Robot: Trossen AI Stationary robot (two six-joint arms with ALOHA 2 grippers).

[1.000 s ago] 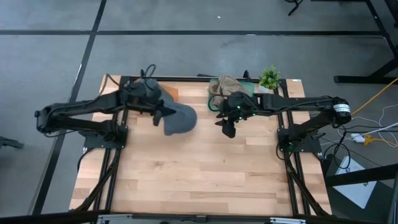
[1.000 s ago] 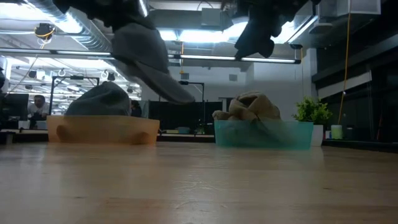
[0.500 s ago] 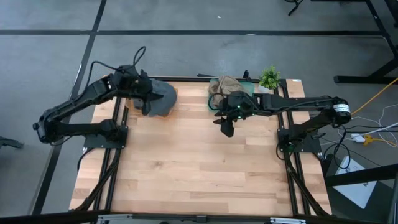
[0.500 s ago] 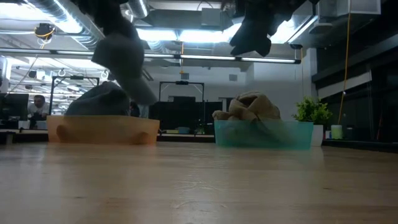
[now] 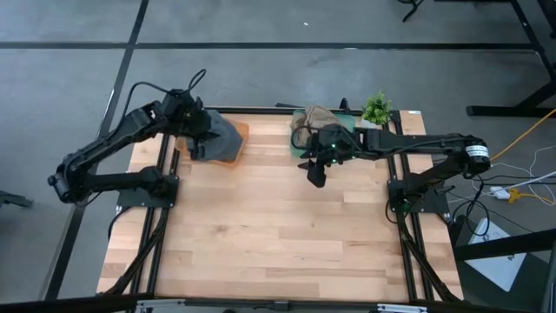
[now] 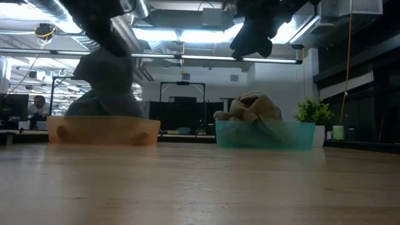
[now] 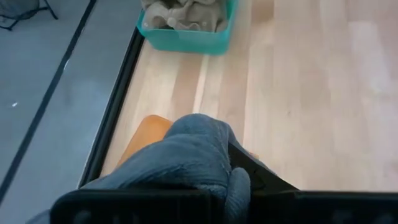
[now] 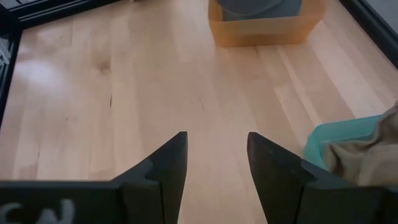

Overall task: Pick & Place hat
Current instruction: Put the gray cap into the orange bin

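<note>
I should keep the grey hat in my left gripper and lower it about 5 cm first, then let go of it in the orange bin, because the hat's cloth spills past the bin's far edge (image 5: 239,123) (image 7: 134,138).
A grey hat (image 5: 222,137) hangs over the orange bin (image 5: 241,130) at the table's far left, with my left gripper (image 5: 198,143) shut on it. In the low view the hat (image 6: 107,69) reaches down to a grey heap in the bin (image 6: 103,131), and I cannot tell whether they touch. My right gripper (image 5: 316,176) stands open in the air beside the teal bin (image 5: 346,123), which holds tan hats (image 5: 316,120). Nothing is between its fingers (image 8: 168,163). My left gripper holds the grey hat's cloth (image 7: 211,168), which bunches over the fingers and hides the place of contact. One dark finger (image 7: 256,177) shows beside the cloth. The gripper comes from the table's left, slanting down. The hat hangs below it over the orange bin.
A small potted plant (image 5: 376,109) stands at the far right, next to the teal bin. The bare wooden tabletop (image 5: 278,235) stretches from the bins to the near edge. Black frame rails (image 5: 156,235) run along both sides of the table.
My left gripper has swung from the middle of the table toward its far left corner, rolling its wrist, with the grey hat still held. The hat, which stuck out sideways over the bare table, now hangs down over the orange bin.
</note>
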